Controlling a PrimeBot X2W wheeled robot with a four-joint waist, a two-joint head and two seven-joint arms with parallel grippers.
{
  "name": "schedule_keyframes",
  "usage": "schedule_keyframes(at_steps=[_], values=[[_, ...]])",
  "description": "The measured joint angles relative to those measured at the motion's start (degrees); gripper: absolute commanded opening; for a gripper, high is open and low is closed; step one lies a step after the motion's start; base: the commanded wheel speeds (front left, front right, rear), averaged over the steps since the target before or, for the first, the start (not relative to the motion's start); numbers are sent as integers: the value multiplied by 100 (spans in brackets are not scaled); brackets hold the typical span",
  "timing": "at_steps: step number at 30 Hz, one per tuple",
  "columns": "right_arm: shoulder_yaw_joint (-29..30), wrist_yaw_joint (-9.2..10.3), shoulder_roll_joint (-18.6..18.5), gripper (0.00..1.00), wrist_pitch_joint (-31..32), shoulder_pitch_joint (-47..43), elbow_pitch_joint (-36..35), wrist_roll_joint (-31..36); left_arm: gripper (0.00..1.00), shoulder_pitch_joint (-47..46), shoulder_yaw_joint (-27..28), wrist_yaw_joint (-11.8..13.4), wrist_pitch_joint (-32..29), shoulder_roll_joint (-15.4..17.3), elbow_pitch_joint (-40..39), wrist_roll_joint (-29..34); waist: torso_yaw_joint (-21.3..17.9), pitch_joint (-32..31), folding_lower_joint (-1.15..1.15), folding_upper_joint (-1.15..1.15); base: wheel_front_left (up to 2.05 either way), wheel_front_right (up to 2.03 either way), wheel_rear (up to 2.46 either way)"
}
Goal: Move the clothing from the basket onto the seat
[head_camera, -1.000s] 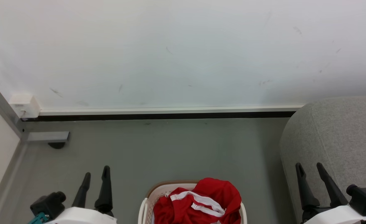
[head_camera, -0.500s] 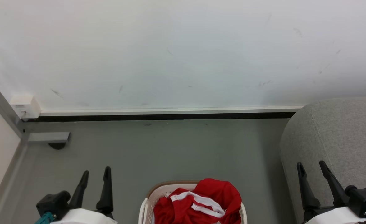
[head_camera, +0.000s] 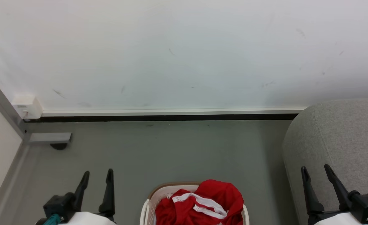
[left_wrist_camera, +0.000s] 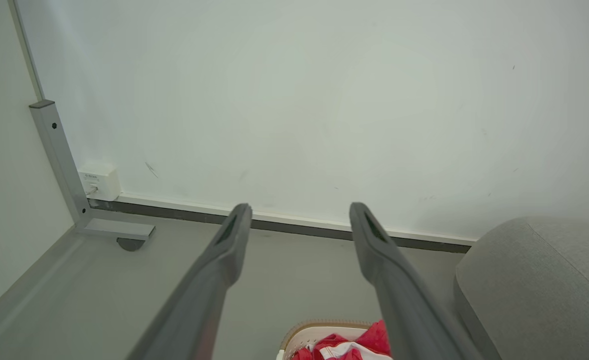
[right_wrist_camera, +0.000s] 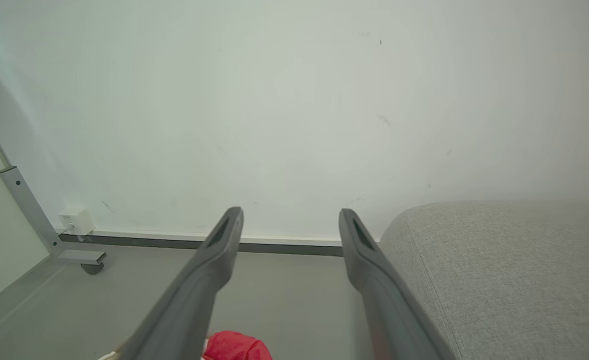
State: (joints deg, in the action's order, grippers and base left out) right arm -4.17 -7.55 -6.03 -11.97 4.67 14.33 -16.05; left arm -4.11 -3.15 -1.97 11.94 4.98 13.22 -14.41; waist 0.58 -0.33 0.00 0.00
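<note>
The clothing needs to come onto the seat, so the robot's left gripper needs to grab it next by its bunched red fold beside the white trim.
Red clothing with white stripe trim is heaped in the cream basket at the bottom middle of the head view; it bulges above the brown rim. The light grey seat rises at the right. My left gripper hangs open over the floor, left of the basket. My right gripper is open in front of the seat's rounded end. The left wrist view catches the basket, the clothing and the seat. In the right wrist view lie a fold of clothing and the seat.
A white wall with a dark baseboard closes the far side of the grey floor. A grey metal post with a foot and caster and a white wall box stand at the left corner, next to a pale panel.
Both grippers have sunk slightly toward the bottom edge of the head view, the left one also drifting right. The whole picture shifted a little, so the camera moved. The clothing lies as before.
</note>
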Motion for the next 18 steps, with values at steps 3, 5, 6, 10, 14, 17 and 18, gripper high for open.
schedule_keyframes(at_steps=[3,5,6,10,14,17,18], values=[[67,0,8,100,-31,-10,20,52,100,0,8,-9,27,3,10,93,1,-1,0,0,0,0,0],[148,0,44,100,-56,-11,33,51,100,0,7,-10,60,4,16,178,0,-3,0,0,0,0,0],[188,0,58,100,-70,-12,37,41,100,0,9,-15,70,5,16,246,-1,-4,0,0,0,0,0],[210,0,67,100,-116,-11,56,148,100,4,4,-47,94,5,24,388,-3,-7,0,0,0,0,0],[210,0,68,100,-157,-11,63,293,100,18,-15,-68,137,1,46,548,-1,-11,0,0,0,0,0],[201,0,66,100,-177,-11,64,400,100,32,-31,-96,183,-4,67,680,3,-7,0,0,0,0,0],[197,0,65,100,-185,-11,66,434,100,32,-32,-101,190,-9,73,710,6,-8,0,0,0,0,0]])
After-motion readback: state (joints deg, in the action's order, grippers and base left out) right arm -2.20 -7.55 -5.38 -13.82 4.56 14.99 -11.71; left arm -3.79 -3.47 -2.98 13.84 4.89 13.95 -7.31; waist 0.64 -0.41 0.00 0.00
